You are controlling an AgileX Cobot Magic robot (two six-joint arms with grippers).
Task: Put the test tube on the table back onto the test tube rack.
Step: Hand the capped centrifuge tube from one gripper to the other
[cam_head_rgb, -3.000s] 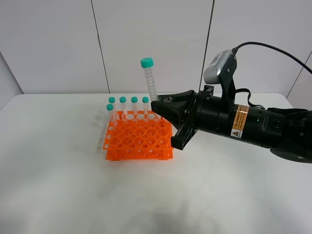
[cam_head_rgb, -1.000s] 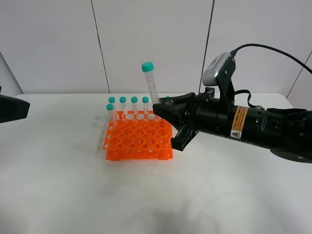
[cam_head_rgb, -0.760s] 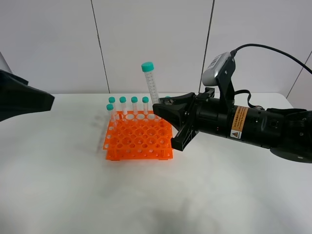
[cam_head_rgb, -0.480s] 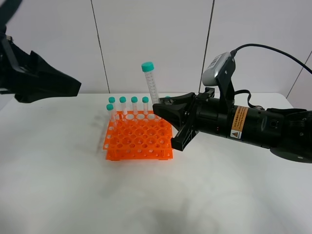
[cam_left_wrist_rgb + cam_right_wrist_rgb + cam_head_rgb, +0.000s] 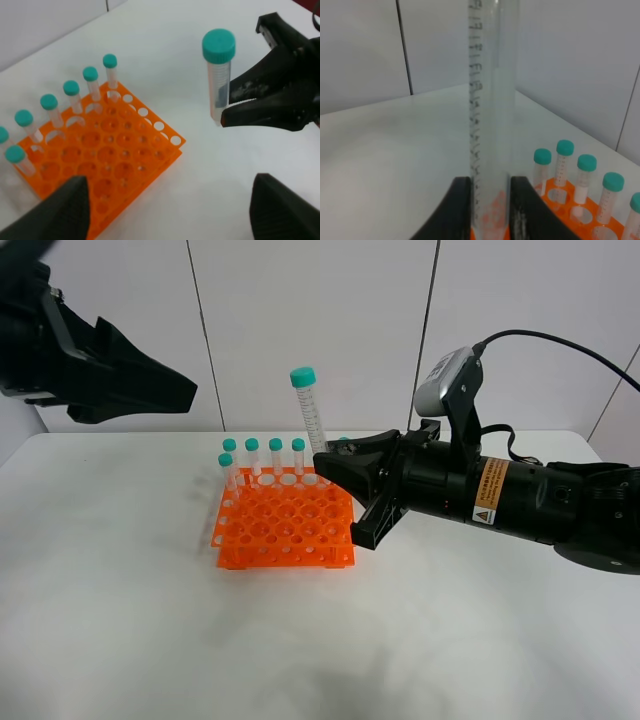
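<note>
My left gripper should grab the test tube's teal cap (image 5: 303,377) next, so that the test tube's clear lower end (image 5: 318,440) stays free to go into the orange rack.
My right gripper (image 5: 328,454) is shut on the test tube (image 5: 310,416), a clear tube with a teal cap. It holds the tube upright above the back right corner of the orange test tube rack (image 5: 285,523). In the right wrist view the tube (image 5: 490,115) stands between the two fingers (image 5: 460,207). The left wrist view shows the tube (image 5: 218,75) in the right gripper (image 5: 235,107), up over the table beside the rack (image 5: 100,165). My left gripper (image 5: 165,388) hangs high at the far left, and its two fingers (image 5: 70,210) are spread wide and empty.
Several teal-capped tubes (image 5: 263,450) stand along the rack's back row and left side, also seen in the left wrist view (image 5: 71,90) and the right wrist view (image 5: 575,165). The white table (image 5: 300,640) spreads around the rack. The right arm (image 5: 520,495) stretches across the right.
The left arm has come in from the left edge and risen up and to the right. The right gripper and the tube have stayed put.
</note>
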